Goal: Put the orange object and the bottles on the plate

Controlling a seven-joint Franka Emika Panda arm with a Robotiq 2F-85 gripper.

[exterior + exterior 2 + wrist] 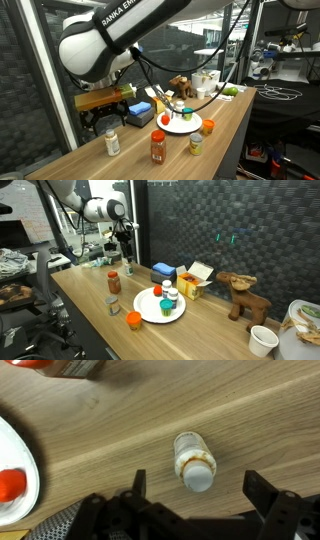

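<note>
The white pill bottle's cap (111, 133) (198, 476) is midway between the gripper's open fingers with both sides free, so the robot needs to close its gripper on the cap.
In the wrist view a white pill bottle (193, 460) with a white cap stands on the wood between my open gripper's (200, 488) two fingers, nothing held. In an exterior view the gripper (105, 116) hangs above this bottle (112, 142). The white plate (181, 128) carries a few small bottles (178, 108). An orange-brown red-capped bottle (158, 147), a yellowish jar (196, 143) and the orange object (208, 126) stand on the table around the plate. In an exterior view the plate (150, 312), the orange object (133, 319) and the red-capped bottle (114, 281) show too.
A blue block (163, 271), a yellow box (195, 280), a brown toy deer (243, 295) and a white cup (263, 340) stand behind and beside the plate. The plate's rim (25, 460) sits left of the bottle in the wrist view. A black mesh wall backs the table.
</note>
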